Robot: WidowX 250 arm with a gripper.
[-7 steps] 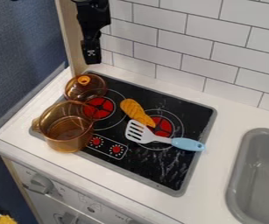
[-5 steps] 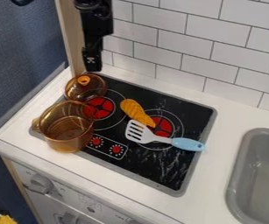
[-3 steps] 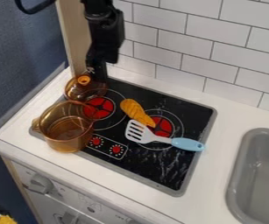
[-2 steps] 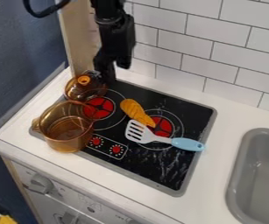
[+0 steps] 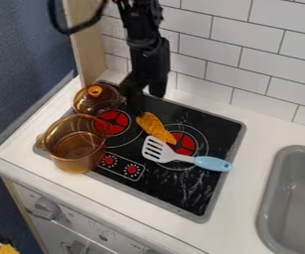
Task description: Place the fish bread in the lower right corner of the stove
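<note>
The gripper grabs the fish bread (image 5: 156,129) by its end opposite the spatula next, to place it in the stove's front corner.
The black gripper (image 5: 146,100) hangs over the back of the stove, just behind the fish bread, with its two fingers apart and nothing visible between them. The orange-brown fish bread (image 5: 156,129) lies diagonally near the middle of the stove, its lower end reaching the right burner ring. Black with a grey rim, the stove (image 5: 175,191) has two red burners. Its lower right corner is at the front, beyond the spatula.
A white slotted spatula (image 5: 156,150) with a blue handle lies against the bread's lower end. At the left stand an amber pot (image 5: 77,151) and, behind it, an amber lid (image 5: 96,103). A tiled wall (image 5: 248,64) rises behind; a grey sink (image 5: 300,198) is at right.
The gripper has moved right and down from the upper left, past the lid, to a place just behind the bread. Its fingers now show apart. The bread, spatula, pot and lid have stayed put.
</note>
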